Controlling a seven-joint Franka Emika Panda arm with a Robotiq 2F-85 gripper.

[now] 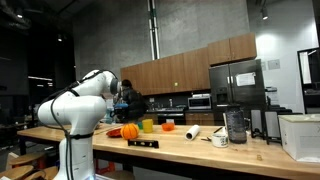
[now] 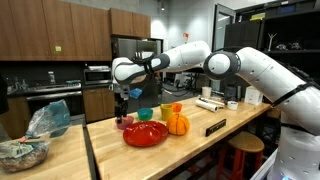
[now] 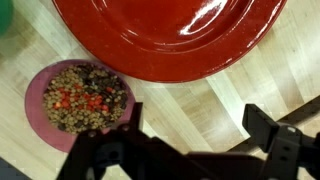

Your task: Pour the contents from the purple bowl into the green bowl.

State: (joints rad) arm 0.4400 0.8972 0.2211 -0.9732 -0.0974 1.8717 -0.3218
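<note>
Next, to pour, my gripper picks up the purple bowl point(image 2: 123, 124) by its rim, away from the green bowl, which leaves the purple bowl's opposite rim free.
The purple bowl point(image 3: 45, 108) holds brown and red beans and sits on the wooden counter, next to a big red plate point(image 3: 170, 35). In an exterior view the bowl point(image 2: 123, 124) is at the plate's far-left edge. My gripper point(image 3: 195, 130) is open and empty. Its fingers straddle bare wood just right of the bowl, and the left finger is close to the rim. In an exterior view the gripper point(image 2: 122, 101) hangs a little above the bowl. The yellow-green mug point(image 2: 167, 111) stands behind the plate, beside the orange pumpkin point(image 2: 177, 123). It also shows in the exterior view from the opposite side point(image 1: 147, 125).
A teal bowl point(image 2: 145, 114) stands behind the red plate point(image 2: 146, 134). A small orange object point(image 1: 168, 125), a white roll point(image 1: 192, 132), a mug point(image 1: 220, 139) and a large water bottle point(image 1: 235, 125) stand farther along the counter. A black spirit level point(image 2: 215, 127) lies near the counter's front edge.
</note>
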